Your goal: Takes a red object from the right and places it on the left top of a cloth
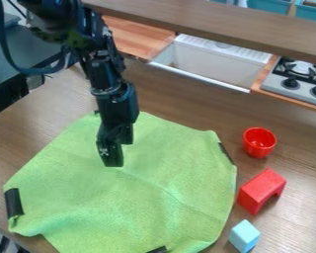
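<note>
My gripper grips the red arch-shaped block by its middle next, to set it on the left top of the green cloth (167, 197).
The black gripper (112, 154) hangs over the upper left-centre part of a green cloth (167, 197) that lies spread on the wooden table. Right of the cloth stand two red things: a small round cup (259, 143) near its upper right edge, and below that an arch-shaped block (261, 189) close to the cloth's right edge. The gripper is well to the left of both.
A light blue block (244, 236) sits at the lower right beside the cloth. Black pieces lie at the cloth's edges. Behind the table are a white sink (210, 62), a stove (297, 81) at the upper right and a raised wooden shelf (220, 22).
</note>
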You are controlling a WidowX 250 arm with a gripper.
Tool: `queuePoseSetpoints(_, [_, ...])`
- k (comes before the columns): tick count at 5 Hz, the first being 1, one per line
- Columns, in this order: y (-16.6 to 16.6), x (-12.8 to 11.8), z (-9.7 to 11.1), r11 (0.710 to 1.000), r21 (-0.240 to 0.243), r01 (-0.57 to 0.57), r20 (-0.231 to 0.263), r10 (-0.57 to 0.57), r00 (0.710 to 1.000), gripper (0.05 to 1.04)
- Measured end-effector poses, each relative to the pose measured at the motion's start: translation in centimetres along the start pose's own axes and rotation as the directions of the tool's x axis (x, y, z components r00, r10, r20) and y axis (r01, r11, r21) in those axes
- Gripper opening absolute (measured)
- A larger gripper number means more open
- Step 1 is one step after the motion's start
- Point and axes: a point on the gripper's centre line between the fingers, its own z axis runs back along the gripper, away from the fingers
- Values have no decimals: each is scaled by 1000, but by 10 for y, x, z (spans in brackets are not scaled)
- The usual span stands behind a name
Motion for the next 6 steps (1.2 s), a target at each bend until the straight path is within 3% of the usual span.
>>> queuePoseSetpoints(1, [-3,-2,-10,999,-31,-6,-5,6,1000,999])
queuePoseSetpoints(2, [-4,-1,-10,999,-31,-10,4,10,1000,999])
queuePoseSetpoints(3, [-17,7,-19,998,-30,-63,98,66,993,999])
queuePoseSetpoints(4, [-42,50,15,997,73,-1,131,-9,991,999])
queuePoseSetpoints(5, [-59,80,28,995,95,-19,135,6,991,999])
queuePoseSetpoints(6, [-69,111,30,993,85,-87,155,73,985,999])
